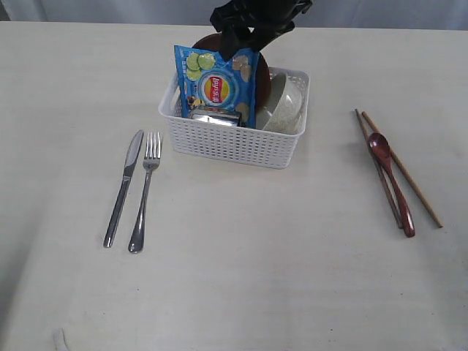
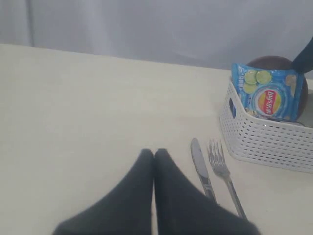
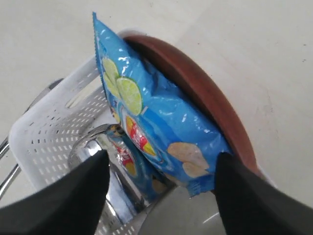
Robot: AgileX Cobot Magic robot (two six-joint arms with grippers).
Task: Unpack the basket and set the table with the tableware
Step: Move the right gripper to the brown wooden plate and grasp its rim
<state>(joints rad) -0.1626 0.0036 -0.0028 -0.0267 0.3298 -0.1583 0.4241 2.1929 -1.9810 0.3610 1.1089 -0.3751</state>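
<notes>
The robot's right gripper should set the table from the white basket, so it should grab the brown plate by its rim (image 3: 229,108) next.
The white basket (image 1: 234,142) stands mid-table and holds the brown plate (image 1: 262,82) on edge, a pale bowl (image 1: 285,106) and a steel cup (image 1: 216,117), with a blue chips bag (image 1: 217,84) in front of the plate. My right gripper (image 3: 162,155) hangs open just over the basket; the bag's (image 3: 156,112) corner lies between its fingers (image 3: 88,181), and the other finger is next to the plate rim (image 3: 205,98). The knife (image 1: 123,186) and fork (image 1: 145,190) lie left of the basket. The spoon (image 1: 391,179) and chopsticks (image 1: 409,179) lie to the right. My left gripper (image 2: 154,152) is shut and empty, well short of the knife (image 2: 201,169).
Bare cream table (image 1: 241,278) stretches in front of the basket between the two cutlery groups. A pale curtain runs along the table's far edge. The right arm's black body (image 1: 252,25) overhangs the basket's back side.
</notes>
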